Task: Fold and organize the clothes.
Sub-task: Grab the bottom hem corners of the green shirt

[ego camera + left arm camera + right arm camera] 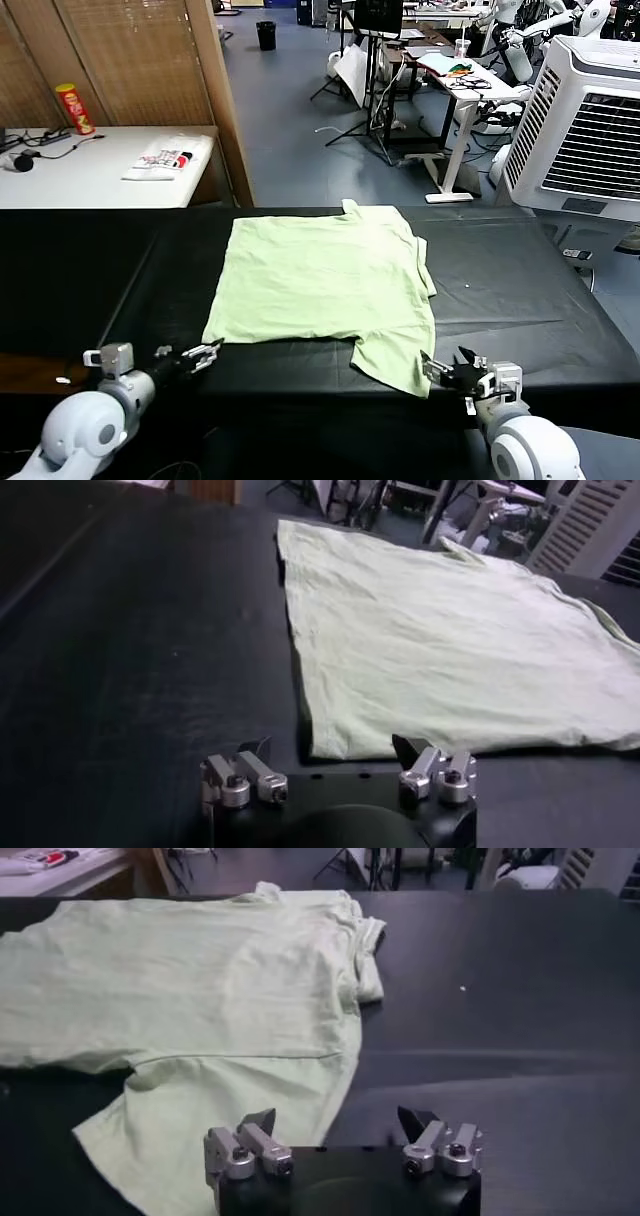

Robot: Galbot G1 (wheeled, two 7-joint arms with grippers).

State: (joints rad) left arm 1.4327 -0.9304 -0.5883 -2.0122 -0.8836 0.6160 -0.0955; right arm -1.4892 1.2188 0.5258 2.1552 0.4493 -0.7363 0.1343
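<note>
Next, my right gripper picks up the T-shirt by its sleeve (pixel 400 365). Then I fold the T-shirt in toward its collar and body (pixel 310 275).
The clothes are one pale green T-shirt (pixel 320 280), spread flat and wrinkled on the black table (pixel 520 290), plain side up. Its collar (pixel 350 207) points to the right. One sleeve (pixel 395 365) reaches the table's front edge. My left gripper (pixel 205 355) is open and empty, hovering just short of the shirt's near left corner (pixel 325 748). In its wrist view the left gripper (pixel 333 747) faces that corner of the shirt (pixel 450 650). My right gripper (pixel 450 372) is open and empty beside the sleeve. In the right wrist view the right gripper (pixel 338 1118) sits at the sleeve's edge of the shirt (pixel 180 978).
A white side table (pixel 100 170) at the back left holds a red can (pixel 75 108) and a white packet (pixel 165 160). A wooden post (pixel 225 100) stands behind the black table. A large white air cooler (pixel 590 130) stands at the right.
</note>
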